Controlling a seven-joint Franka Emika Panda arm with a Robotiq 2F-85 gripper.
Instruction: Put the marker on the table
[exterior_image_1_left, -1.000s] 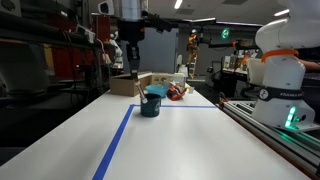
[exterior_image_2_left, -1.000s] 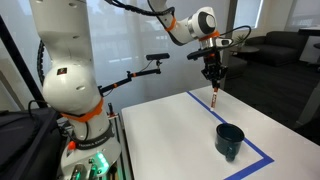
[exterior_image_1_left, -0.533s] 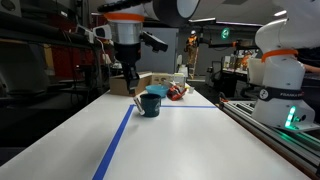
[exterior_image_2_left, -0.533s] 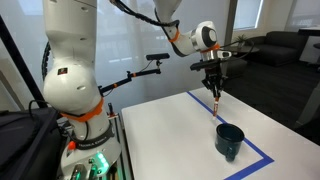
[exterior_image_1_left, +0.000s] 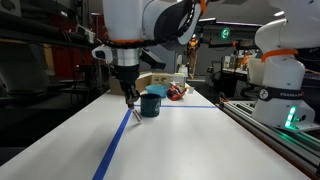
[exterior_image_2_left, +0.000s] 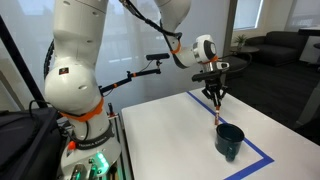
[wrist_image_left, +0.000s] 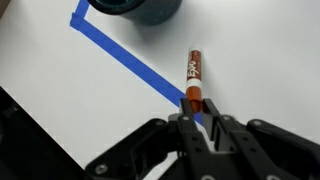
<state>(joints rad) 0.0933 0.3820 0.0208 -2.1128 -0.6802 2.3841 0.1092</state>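
My gripper keeps holding the marker for now, since the marker hangs on end with my fingers above the table and would topple if I opened now. I should lower my gripper about 6 cm and move it about 4 cm outward first, then let go of the marker.
My gripper (wrist_image_left: 197, 116) is shut on the marker (wrist_image_left: 193, 74), a thin reddish-brown pen with a white tip. It holds the marker upright by its upper end, with the tip pointing down at the white table (wrist_image_left: 260, 60), over a blue tape line (wrist_image_left: 128, 63). In both exterior views the gripper (exterior_image_1_left: 128, 92) (exterior_image_2_left: 214, 95) hangs low over the table (exterior_image_1_left: 180, 140) (exterior_image_2_left: 170, 135) with the marker (exterior_image_1_left: 131, 104) (exterior_image_2_left: 219, 116) below it. The marker is just beside the dark blue cup (exterior_image_1_left: 151, 103) (exterior_image_2_left: 229, 140) (wrist_image_left: 135, 8). Whether the tip touches the table cannot be told.
A brown cardboard box (exterior_image_1_left: 152, 82) and some reddish items (exterior_image_1_left: 176, 92) lie at the table's far end. A white robot base (exterior_image_1_left: 278, 70) stands beside the table. My own arm's base (exterior_image_2_left: 82, 159) is at the table's edge. Blue tape lines (exterior_image_1_left: 118, 140) frame the work area.
My gripper has come down with the marker, from well above the table to just over it beside the blue cup. The cup has not moved.
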